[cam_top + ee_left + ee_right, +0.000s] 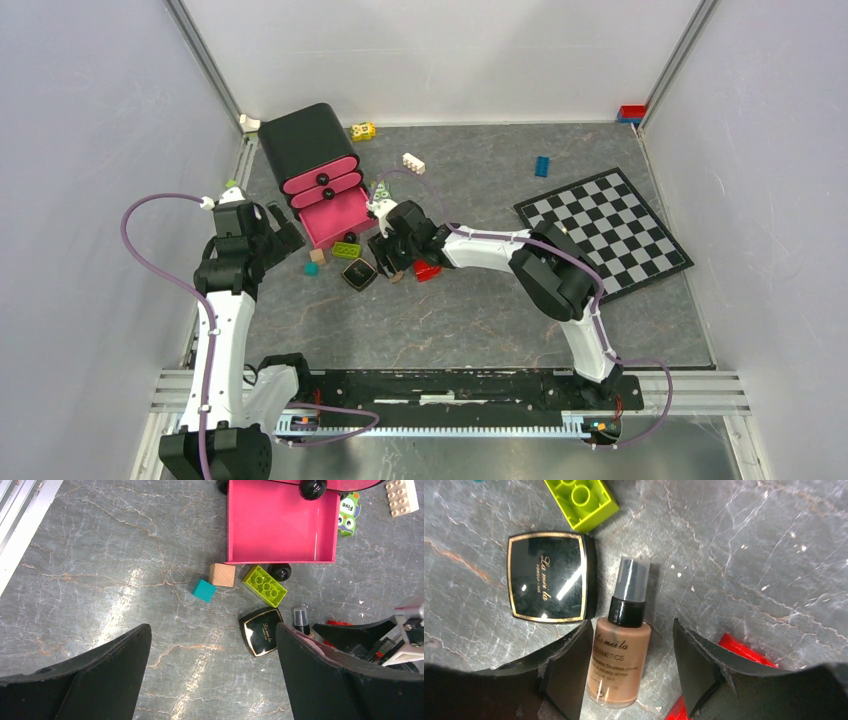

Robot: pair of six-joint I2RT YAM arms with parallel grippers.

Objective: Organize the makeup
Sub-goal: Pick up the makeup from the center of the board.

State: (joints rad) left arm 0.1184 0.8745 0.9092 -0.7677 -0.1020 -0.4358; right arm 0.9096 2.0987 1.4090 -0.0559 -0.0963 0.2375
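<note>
My right gripper grips the beige bottle by the sides of its body (397,277) (619,661) next, to leave the bottle's cap free to enter the drawer.
A beige bottle (620,660) with a black cap lies flat on the table between the jaws of my right gripper (630,637), which is open. The left finger touches the bottle's side and the right finger stands apart from it. A square black compact (549,577) lies just left of the bottle, and it also shows in the top view (359,274) and the left wrist view (261,631). My left gripper (212,630) is open and empty above bare table, left of the compact. The bottle (301,620) shows partly there. No other makeup is in view.
A black drawer unit (305,145) has its bottom pink drawer (280,525) open and empty. A lime brick (264,585), wooden cube (222,575) and teal cube (204,590) lie before it. A red piece (744,652) lies right of the bottle. A checkerboard (605,228) lies to the right.
</note>
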